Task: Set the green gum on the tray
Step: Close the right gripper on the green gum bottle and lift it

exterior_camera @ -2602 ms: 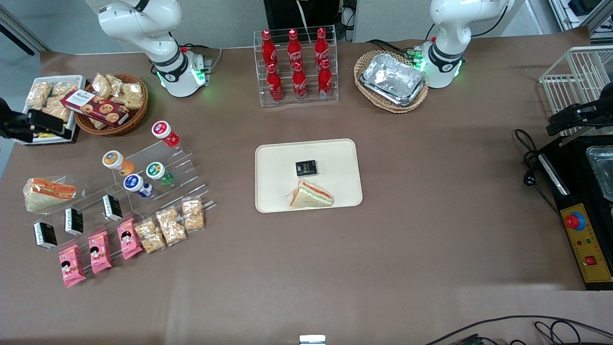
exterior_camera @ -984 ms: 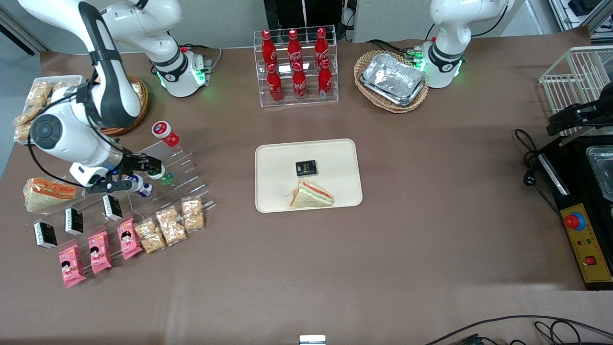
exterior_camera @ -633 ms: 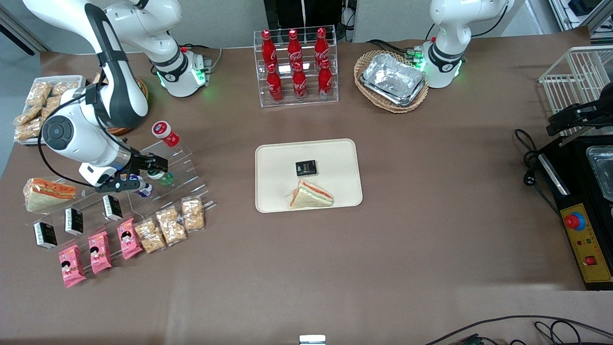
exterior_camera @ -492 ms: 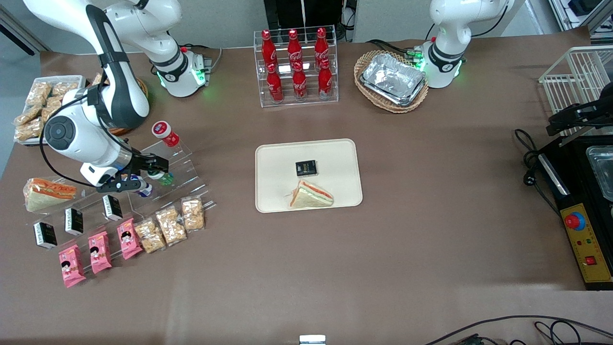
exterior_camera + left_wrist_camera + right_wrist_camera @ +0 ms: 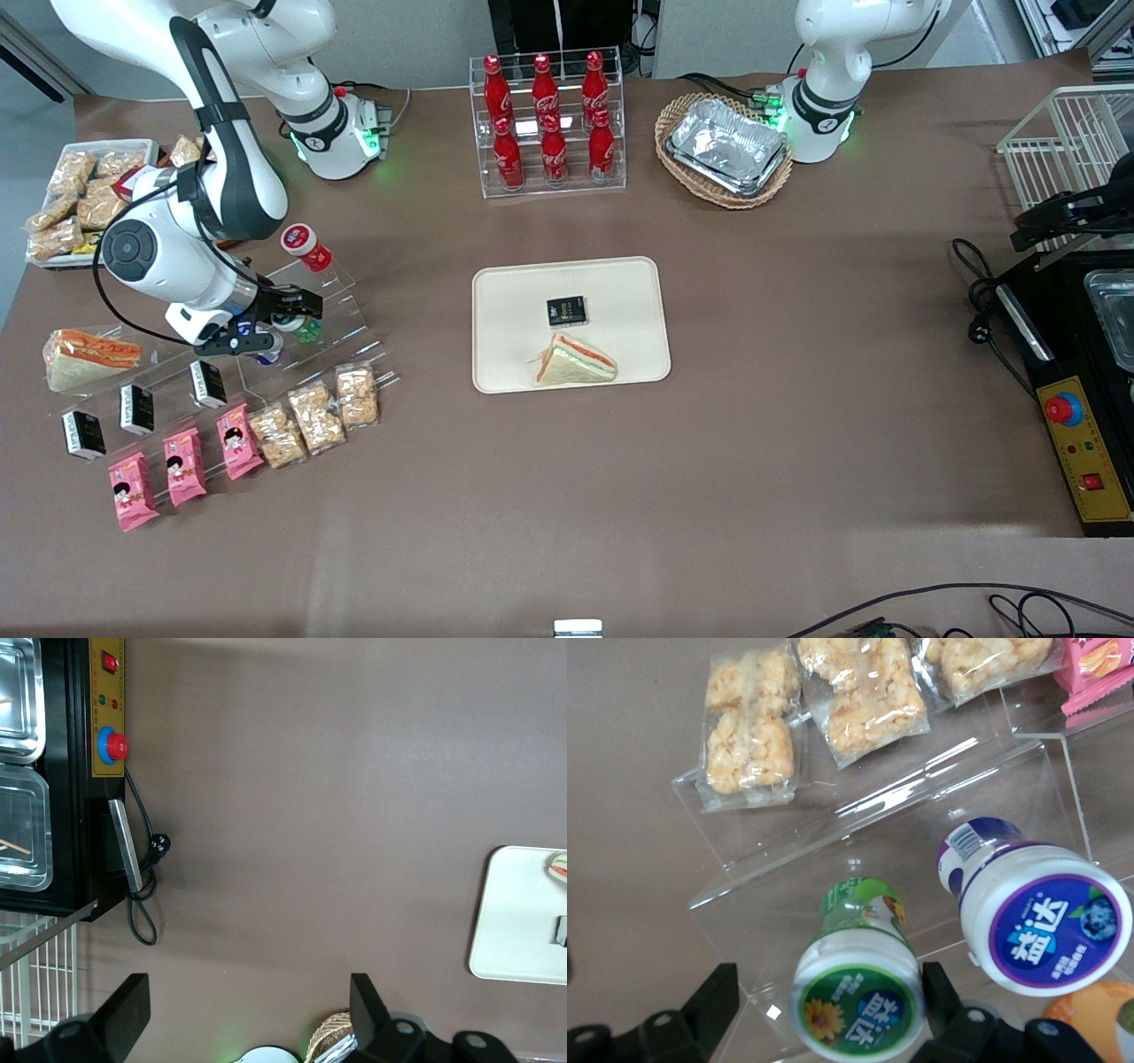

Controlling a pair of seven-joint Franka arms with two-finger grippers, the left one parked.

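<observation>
My right gripper grabs the green gum by its white lid (image 5: 858, 997) next, to place the green gum on the cream tray.
The green gum (image 5: 858, 997), a green bottle with a white lid and green label, stands tilted on the clear acrylic step rack (image 5: 833, 850). My right gripper (image 5: 826, 981) is open, with one finger on each side of its lid. In the front view the gripper (image 5: 285, 317) covers only part of the green gum (image 5: 308, 333). The cream tray (image 5: 620, 292) lies at the table's middle, well apart from the rack toward the parked arm's end. It holds a small black box (image 5: 566, 310) and a wrapped sandwich (image 5: 574, 361). The tray's corner shows in the left wrist view (image 5: 523, 912).
A blue-lidded bottle (image 5: 1045, 921) stands close beside the green gum, and an orange one (image 5: 1090, 1023) beside that. A red-lidded bottle (image 5: 304, 245) sits higher on the rack. Snack bags (image 5: 749, 749), pink packets (image 5: 184, 465), black boxes (image 5: 137, 408) and a sandwich (image 5: 89, 354) fill the rack. Cola bottles (image 5: 545, 120) stand farther from the camera.
The right arm swung in over the rack from the working arm's end. The open gripper came around the green gum's lid, then crept a little toward the tray. The gum has not moved.
</observation>
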